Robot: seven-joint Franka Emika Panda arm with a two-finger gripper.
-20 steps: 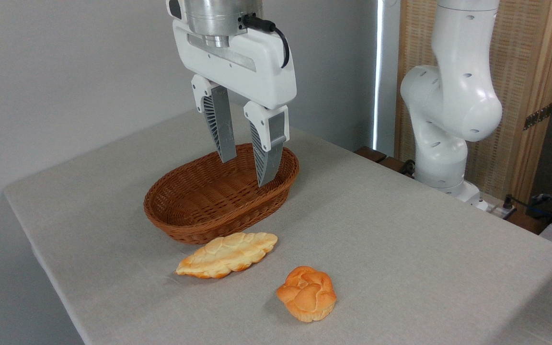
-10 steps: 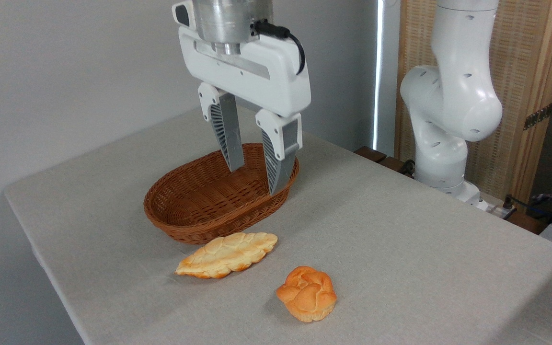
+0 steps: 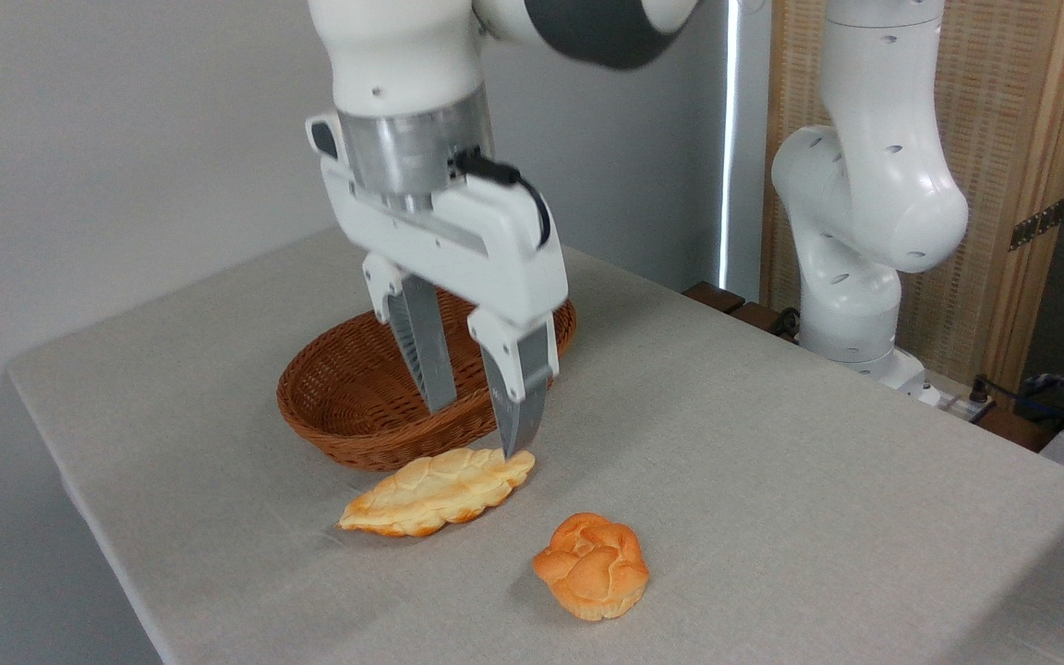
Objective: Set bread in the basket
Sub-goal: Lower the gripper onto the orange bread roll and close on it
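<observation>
The knotted orange-golden bun has rounded sides, and my gripper will grab it by them next. Then the bun can go into the wicker basket.
The bread, a knotted orange-golden bun, lies on the grey tablecloth near the front. Behind it and to the left stands the oval brown wicker basket, with nothing visible inside. My gripper hangs open in front of the basket's near rim, its fingertips just above the far right end of a pale leaf-shaped braided loaf. Nothing is between the fingers. The bun is apart from the gripper, lower and to the right in the picture.
The arm's white base rises at the table's right rear corner. The table ends in a front-left edge close to the loaf. A wooden screen and cables stand beyond the right side.
The gripper has come down and forward toward the camera, from over the basket's far end to just above the loaf's right end. It stays open. Both breads and the basket are unmoved.
</observation>
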